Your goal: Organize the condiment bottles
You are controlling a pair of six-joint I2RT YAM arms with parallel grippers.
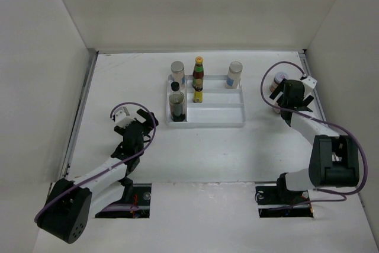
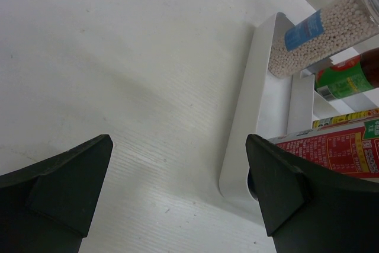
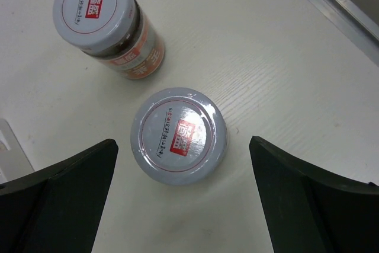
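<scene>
The nearer jar needs its bottom free to settle into a section of the tray, so my right gripper should next grab the jar by its pale lid (image 3: 179, 135).
Several condiment bottles stand in the white divided tray (image 1: 231, 114): a grey-capped jar (image 1: 177, 70), a red sauce bottle with a yellow cap (image 1: 198, 73), a white-capped jar (image 1: 235, 74), a tall black-capped bottle (image 1: 175, 87) and a small yellow one (image 1: 198, 96). Two pale-lidded jars stand on the table at the right (image 3: 180, 134) (image 3: 98, 7). My right gripper (image 3: 183, 142) is open, above the nearer jar, its fingers either side of it. My left gripper (image 2: 179, 140) is open and empty, left of the tray's near corner (image 2: 260, 117).
In the left wrist view a jar of white beads (image 2: 320, 34), a green-labelled bottle (image 2: 346, 78) and a red-labelled bottle (image 2: 337, 152) show in the tray. White walls close in the table on three sides. A metal strip (image 3: 337, 4) runs along the right edge.
</scene>
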